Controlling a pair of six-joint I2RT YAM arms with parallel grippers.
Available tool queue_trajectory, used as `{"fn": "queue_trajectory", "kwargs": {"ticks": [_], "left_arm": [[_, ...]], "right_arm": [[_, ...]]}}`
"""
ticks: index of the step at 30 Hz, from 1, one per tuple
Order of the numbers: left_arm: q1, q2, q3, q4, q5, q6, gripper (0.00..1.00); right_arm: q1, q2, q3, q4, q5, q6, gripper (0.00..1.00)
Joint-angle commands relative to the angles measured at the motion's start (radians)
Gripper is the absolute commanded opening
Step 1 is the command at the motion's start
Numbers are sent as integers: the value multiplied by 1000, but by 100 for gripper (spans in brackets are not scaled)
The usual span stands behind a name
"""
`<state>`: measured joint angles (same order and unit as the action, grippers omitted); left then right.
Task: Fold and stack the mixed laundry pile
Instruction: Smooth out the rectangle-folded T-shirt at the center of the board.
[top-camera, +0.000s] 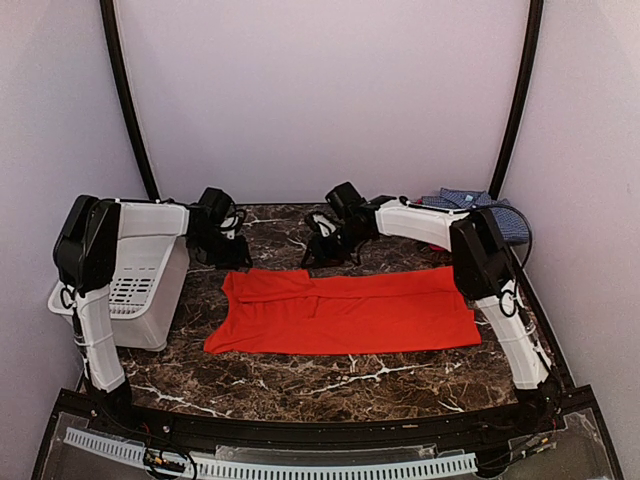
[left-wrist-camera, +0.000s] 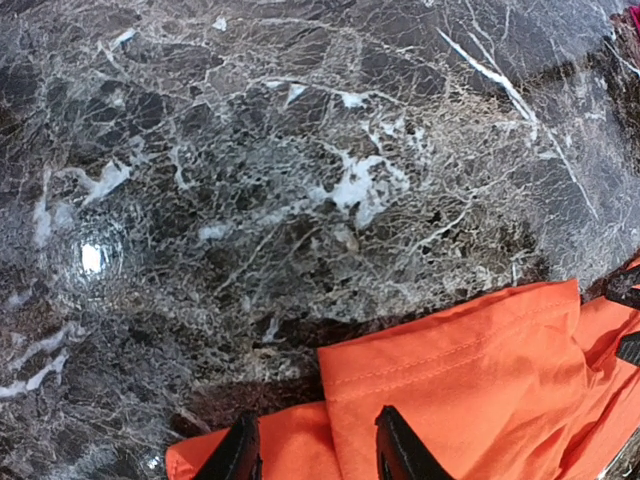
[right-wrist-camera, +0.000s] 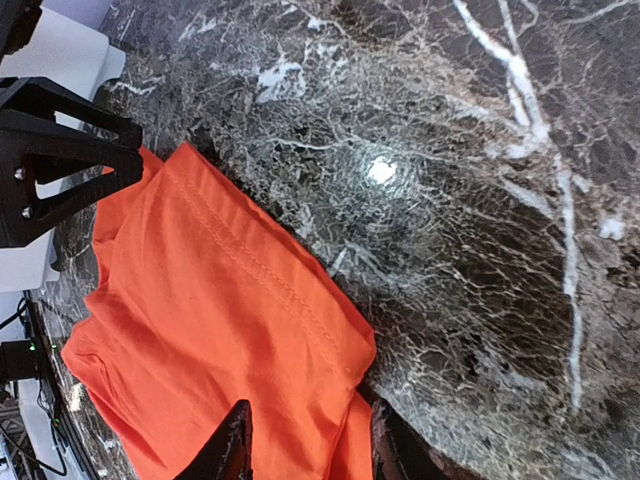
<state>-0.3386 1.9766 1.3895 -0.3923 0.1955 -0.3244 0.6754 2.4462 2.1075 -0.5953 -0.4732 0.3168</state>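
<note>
My left gripper's open fingers are above the orange-red shirt and would close on air. It should first lower about 2 cm and move about 2 cm to the right, then close on the folded hem's corner.
The orange-red shirt (top-camera: 345, 312) lies flat as a long band across the middle of the marble table (top-camera: 300, 385). My left gripper (top-camera: 233, 256) hovers at its far left edge, open, with a folded hem (left-wrist-camera: 450, 350) just below the fingertips and nothing pinched. My right gripper (top-camera: 330, 250) hangs over the far edge near the middle, also open, above a hemmed corner (right-wrist-camera: 330, 330) of the same shirt. The blue-and-white checked shirt (top-camera: 482, 212) sits bunched at the back right, behind the right arm.
A white slotted basket (top-camera: 140, 290) stands at the left side, under the left arm. The left gripper's black finger (right-wrist-camera: 50, 160) shows at the left edge of the right wrist view. Dark curved poles rise at both back corners.
</note>
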Motion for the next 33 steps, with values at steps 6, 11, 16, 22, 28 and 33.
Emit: {"fn": "queue_trajectory", "kwargs": {"ticks": [6, 11, 16, 22, 28, 33], "left_arm": [[-13, 45, 39, -21, 15, 39, 37], [-27, 82, 69, -13, 35, 41, 37], [-34, 106, 85, -10, 35, 38, 33], [-34, 107, 91, -9, 44, 38, 22], [-36, 101, 104, -24, 40, 30, 7], [-40, 25, 88, -9, 29, 34, 0]], "right_arm": [[19, 99, 85, -9, -34, 30, 37], [19, 120, 98, -6, -39, 36, 36], [19, 155, 131, -7, -52, 43, 34], [19, 178, 147, 24, -97, 74, 28], [22, 164, 129, 51, -100, 94, 4], [32, 69, 47, 118, -97, 89, 0]]}}
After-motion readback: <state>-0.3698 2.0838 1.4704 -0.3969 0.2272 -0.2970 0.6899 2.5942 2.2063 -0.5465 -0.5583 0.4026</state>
